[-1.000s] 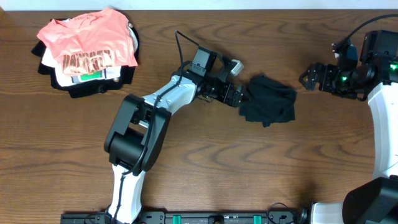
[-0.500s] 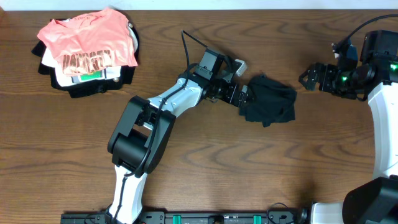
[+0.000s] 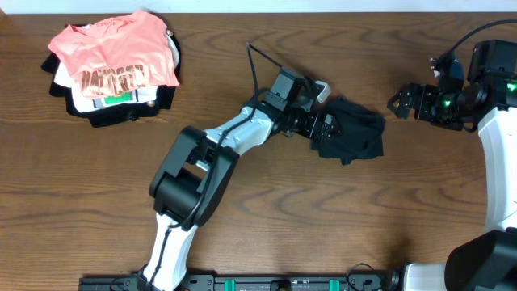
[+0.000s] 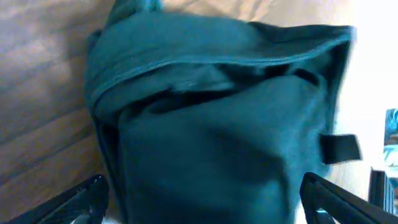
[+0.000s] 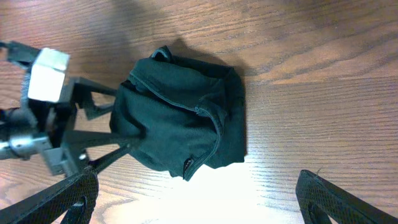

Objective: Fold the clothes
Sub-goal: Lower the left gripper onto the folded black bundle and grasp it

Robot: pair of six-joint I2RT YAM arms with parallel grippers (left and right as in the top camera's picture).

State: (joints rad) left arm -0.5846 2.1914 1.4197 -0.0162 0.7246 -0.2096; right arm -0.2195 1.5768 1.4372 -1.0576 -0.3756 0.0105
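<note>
The robot's left gripper should next grab the black garment [image 3: 355, 129] across the bunched edge that faces the pile, and then it should lay the garment on the folded clothes.
The black garment [image 3: 355, 129] lies crumpled in a small heap on the wooden table [image 3: 266, 210], right of centre. It fills the left wrist view [image 4: 217, 130] and shows in the right wrist view [image 5: 186, 118]. My left gripper [image 3: 325, 129] is open, its fingers spread at either side of the heap's left edge, with cloth between them [image 4: 202, 196]. My right gripper [image 3: 401, 102] is open and empty, off to the right of the garment, above the bare table [image 5: 196, 199].
A pile of folded clothes sits at the far left corner: a salmon-pink shirt [image 3: 113, 52] with dark lettering on top, over a white garment [image 3: 121, 97] with a green mark and dark cloth beneath.
My left arm has reached further right, bringing its open gripper onto the left edge of the black garment. The right arm has not moved.
</note>
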